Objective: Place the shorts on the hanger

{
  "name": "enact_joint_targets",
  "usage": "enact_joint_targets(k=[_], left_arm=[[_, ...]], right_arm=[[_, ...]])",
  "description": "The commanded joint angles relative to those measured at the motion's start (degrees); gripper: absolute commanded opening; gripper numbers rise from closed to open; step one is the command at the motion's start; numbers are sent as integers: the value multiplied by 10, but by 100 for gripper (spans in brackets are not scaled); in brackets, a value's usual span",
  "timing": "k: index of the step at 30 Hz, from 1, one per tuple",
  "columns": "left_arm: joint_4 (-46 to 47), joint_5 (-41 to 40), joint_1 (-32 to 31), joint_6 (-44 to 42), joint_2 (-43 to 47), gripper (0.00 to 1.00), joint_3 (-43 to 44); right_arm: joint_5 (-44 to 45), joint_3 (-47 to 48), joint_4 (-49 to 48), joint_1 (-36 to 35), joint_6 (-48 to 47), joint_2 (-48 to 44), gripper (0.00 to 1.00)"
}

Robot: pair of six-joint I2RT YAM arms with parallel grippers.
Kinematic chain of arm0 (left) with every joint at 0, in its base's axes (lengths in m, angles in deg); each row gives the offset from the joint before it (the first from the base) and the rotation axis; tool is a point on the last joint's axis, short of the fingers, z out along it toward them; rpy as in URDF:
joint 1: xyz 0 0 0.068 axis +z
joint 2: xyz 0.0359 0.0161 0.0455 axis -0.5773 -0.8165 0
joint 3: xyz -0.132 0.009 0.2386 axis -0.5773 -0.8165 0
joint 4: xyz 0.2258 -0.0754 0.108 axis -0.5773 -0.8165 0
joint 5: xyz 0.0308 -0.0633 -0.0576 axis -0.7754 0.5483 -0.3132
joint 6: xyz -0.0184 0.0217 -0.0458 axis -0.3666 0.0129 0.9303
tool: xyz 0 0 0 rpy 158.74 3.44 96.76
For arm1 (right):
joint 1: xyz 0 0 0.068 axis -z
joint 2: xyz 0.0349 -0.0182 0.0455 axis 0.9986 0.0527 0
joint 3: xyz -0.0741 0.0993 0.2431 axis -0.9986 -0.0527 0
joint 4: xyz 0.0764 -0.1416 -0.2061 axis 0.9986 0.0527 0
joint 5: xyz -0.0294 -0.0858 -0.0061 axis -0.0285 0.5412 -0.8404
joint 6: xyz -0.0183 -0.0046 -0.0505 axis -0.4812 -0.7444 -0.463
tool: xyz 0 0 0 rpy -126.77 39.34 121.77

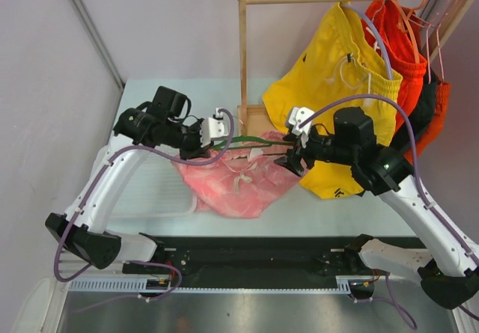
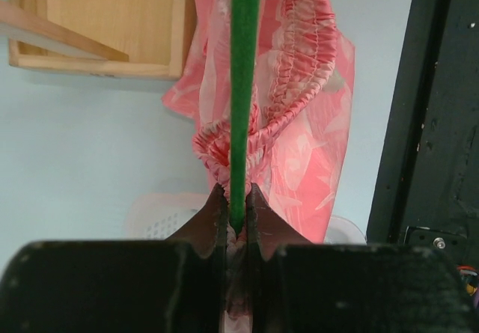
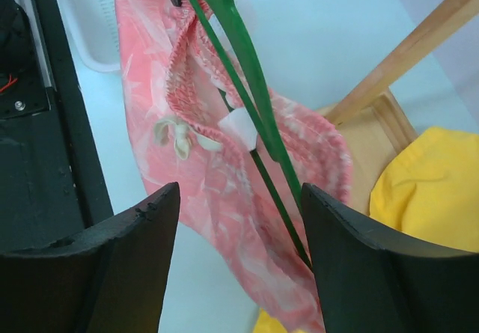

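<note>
I need to grab the green hanger next with my right gripper, near its middle just beside the hook, so the hanger's hook stays free to hang the shorts.
The pink mottled shorts (image 1: 241, 177) hang from the green hanger (image 1: 251, 140) above the table, between my two grippers. My left gripper (image 1: 207, 143) is shut on the hanger's left end together with a fold of the waistband; in the left wrist view the green bar (image 2: 243, 86) runs up from the shut jaws, with the gathered waistband (image 2: 296, 93) beside it. My right gripper (image 1: 290, 159) is open at the hanger's right end. In the right wrist view the hanger (image 3: 247, 86) and shorts (image 3: 217, 191) lie between the spread fingers (image 3: 142, 251), the wire close to the right finger.
A wooden rack (image 1: 243, 56) stands at the back with yellow shorts (image 1: 337, 78) and orange-red shorts (image 1: 400, 52) on hangers. Its wooden base (image 2: 105, 26) lies behind the pink shorts. A white basket (image 1: 153, 187) sits at the left. A black rail (image 1: 254, 262) runs along the front.
</note>
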Motion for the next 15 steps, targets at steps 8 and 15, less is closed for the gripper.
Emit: enact_joint_targets(k=[8, 15], left_arm=[[2, 57, -38, 21, 4, 0, 86], [-5, 60, -44, 30, -3, 0, 100]], right_arm=[[24, 70, -112, -39, -22, 56, 62], [17, 93, -96, -54, -40, 61, 58]])
